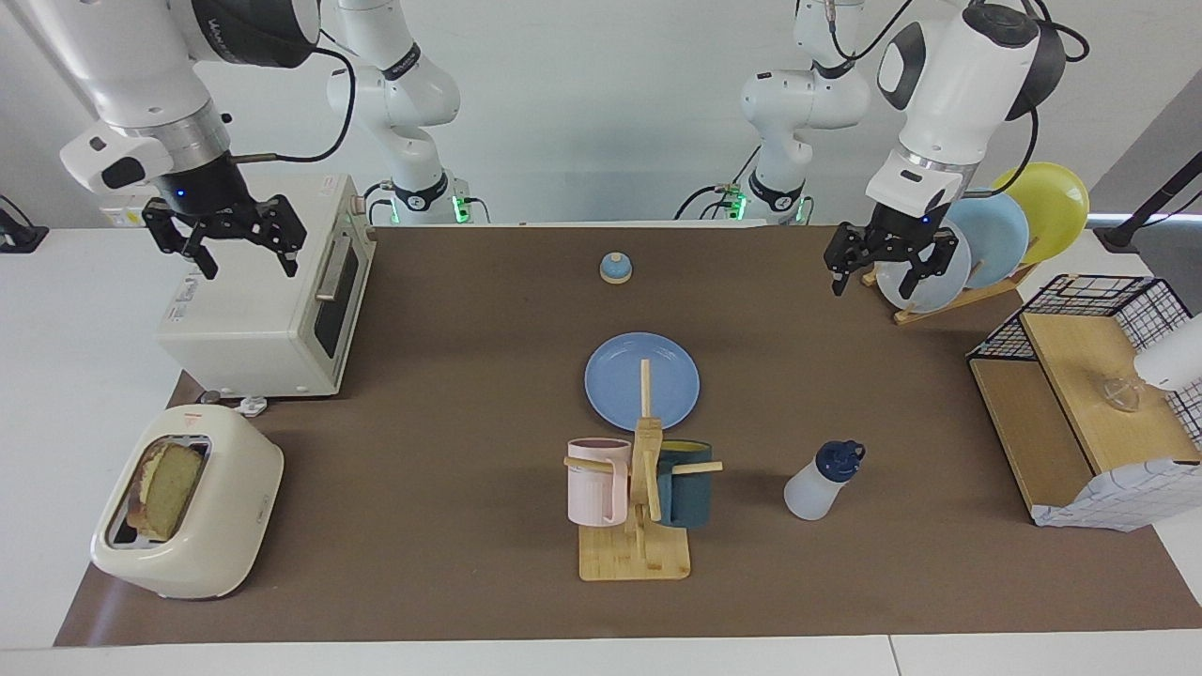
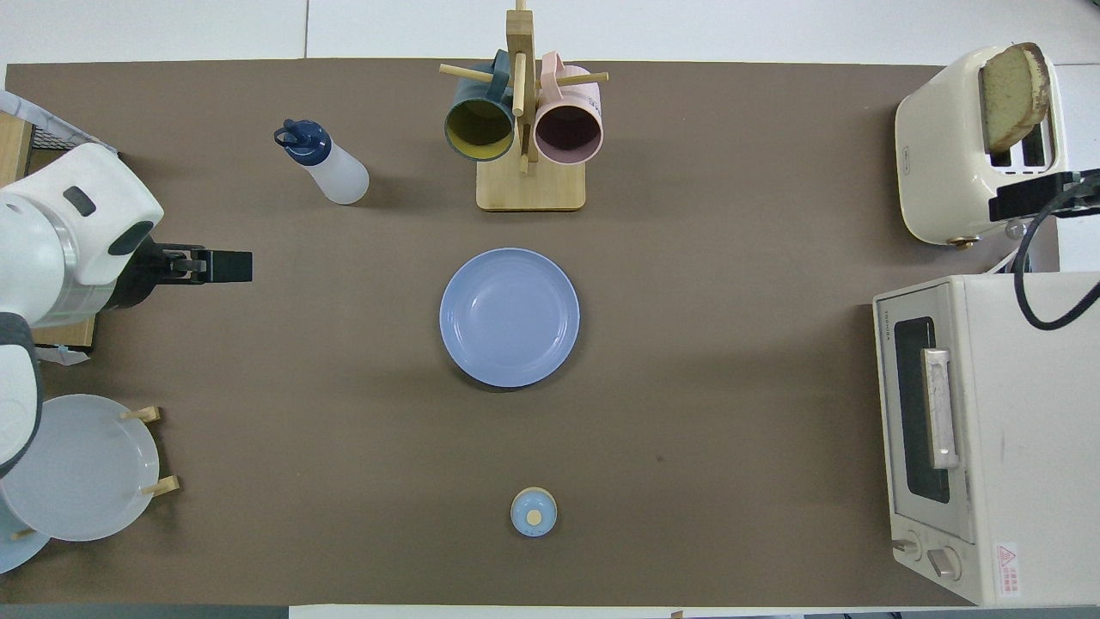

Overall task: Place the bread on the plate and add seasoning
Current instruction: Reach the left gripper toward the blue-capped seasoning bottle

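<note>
The robot's right gripper should next hold the bread by its exposed top edge [image 2: 1035, 84], because the toaster slot closes around the lower part of the bread.
The bread [image 1: 167, 488] [image 2: 1014, 94] stands upright in a slot of the cream toaster [image 1: 235, 512] [image 2: 945, 155] at the right arm's end of the table. In the middle of the brown mat lies the blue plate [image 1: 615, 380] [image 2: 509, 316], bare. Farther from the robots, toward the left arm's end, stands the seasoning [image 1: 819, 483] [image 2: 331, 168], upright with its navy cap on. My right gripper [image 1: 246, 268] [image 2: 1027, 196] hangs open and empty over the toaster oven's top, by the toaster. My left gripper [image 1: 871, 284] [image 2: 219, 266] hangs open and empty over the mat beside the plate rack.
A white toaster oven [image 1: 254, 310] [image 2: 988, 430] sits nearer the robots than the toaster. A wooden mug tree [image 1: 634, 559] [image 2: 530, 185] with two mugs stands just farther than the plate. A small bell [image 1: 615, 268] [image 2: 534, 511], racked plates [image 1: 995, 235] and a wire-and-wood shelf [image 1: 1080, 385] are also here.
</note>
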You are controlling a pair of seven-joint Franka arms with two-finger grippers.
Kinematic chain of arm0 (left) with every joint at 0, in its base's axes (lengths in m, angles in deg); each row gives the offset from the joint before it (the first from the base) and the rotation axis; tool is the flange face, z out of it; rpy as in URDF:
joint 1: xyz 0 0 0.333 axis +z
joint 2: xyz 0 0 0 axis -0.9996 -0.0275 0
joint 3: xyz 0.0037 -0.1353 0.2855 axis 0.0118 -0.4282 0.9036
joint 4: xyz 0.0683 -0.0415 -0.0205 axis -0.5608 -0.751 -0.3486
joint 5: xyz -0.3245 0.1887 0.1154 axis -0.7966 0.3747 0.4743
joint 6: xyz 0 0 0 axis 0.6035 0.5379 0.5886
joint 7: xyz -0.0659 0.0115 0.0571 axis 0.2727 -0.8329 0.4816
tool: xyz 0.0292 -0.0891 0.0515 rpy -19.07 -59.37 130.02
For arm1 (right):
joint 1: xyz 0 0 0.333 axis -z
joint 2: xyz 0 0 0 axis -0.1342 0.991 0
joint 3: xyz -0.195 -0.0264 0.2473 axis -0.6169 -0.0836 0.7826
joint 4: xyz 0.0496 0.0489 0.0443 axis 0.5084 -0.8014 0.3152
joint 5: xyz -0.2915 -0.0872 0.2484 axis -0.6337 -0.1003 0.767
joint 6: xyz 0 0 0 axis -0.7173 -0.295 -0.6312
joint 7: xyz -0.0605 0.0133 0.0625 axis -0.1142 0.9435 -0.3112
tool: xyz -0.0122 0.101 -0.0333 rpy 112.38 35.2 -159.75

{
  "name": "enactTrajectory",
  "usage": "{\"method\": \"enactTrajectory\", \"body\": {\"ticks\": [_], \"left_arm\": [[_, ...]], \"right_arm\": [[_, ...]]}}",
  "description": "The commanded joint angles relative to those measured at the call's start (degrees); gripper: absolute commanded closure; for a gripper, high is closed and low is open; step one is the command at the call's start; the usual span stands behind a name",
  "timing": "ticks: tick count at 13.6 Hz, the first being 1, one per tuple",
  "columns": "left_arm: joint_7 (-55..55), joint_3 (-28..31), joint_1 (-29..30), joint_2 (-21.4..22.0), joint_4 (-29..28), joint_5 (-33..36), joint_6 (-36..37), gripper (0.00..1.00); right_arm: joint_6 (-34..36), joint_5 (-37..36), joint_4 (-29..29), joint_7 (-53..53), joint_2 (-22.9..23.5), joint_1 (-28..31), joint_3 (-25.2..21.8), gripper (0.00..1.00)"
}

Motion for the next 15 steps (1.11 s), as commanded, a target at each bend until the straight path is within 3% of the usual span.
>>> {"method": "enactTrajectory", "body": {"ticks": [1, 3, 5, 10, 12, 15], "left_arm": [[-2.7, 0.3, -2.0, 4.5, -9.3, 0.6, -10.4, 0.00], [-5.3, 0.3, -3.6, 4.5, -12.6, 0.6, -17.5, 0.00], [-5.8, 0.3, -4.6, 4.4, -16.5, 0.6, -24.0, 0.00], [-5.5, 0.3, -5.8, 1.9, -24.2, 0.8, -41.3, 0.00], [-5.5, 0.3, -5.8, -0.3, -27.1, 0.8, -49.5, 0.00], [-5.5, 0.3, -5.8, -4.1, -28.9, 0.7, -58.2, 0.00]], "right_arm": [[-10.0, -3.4, 2.8, -3.7, 8.0, 2.7, 0.2, 0.00], [-17.2, -3.6, 7.0, -8.2, 15.4, 4.8, 0.4, 0.00], [-20.6, -3.8, 10.2, -9.7, 19.9, 5.0, 0.4, 0.00], [-25.2, -3.5, 10.4, -11.2, 21.9, 8.2, 0.5, 0.00], [-24.4, -3.2, 10.3, -11.3, 21.9, 8.2, 0.6, 0.12], [-22.4, -3.6, 9.9, -12.2, 21.8, 7.7, 0.7, 0.46]]}}
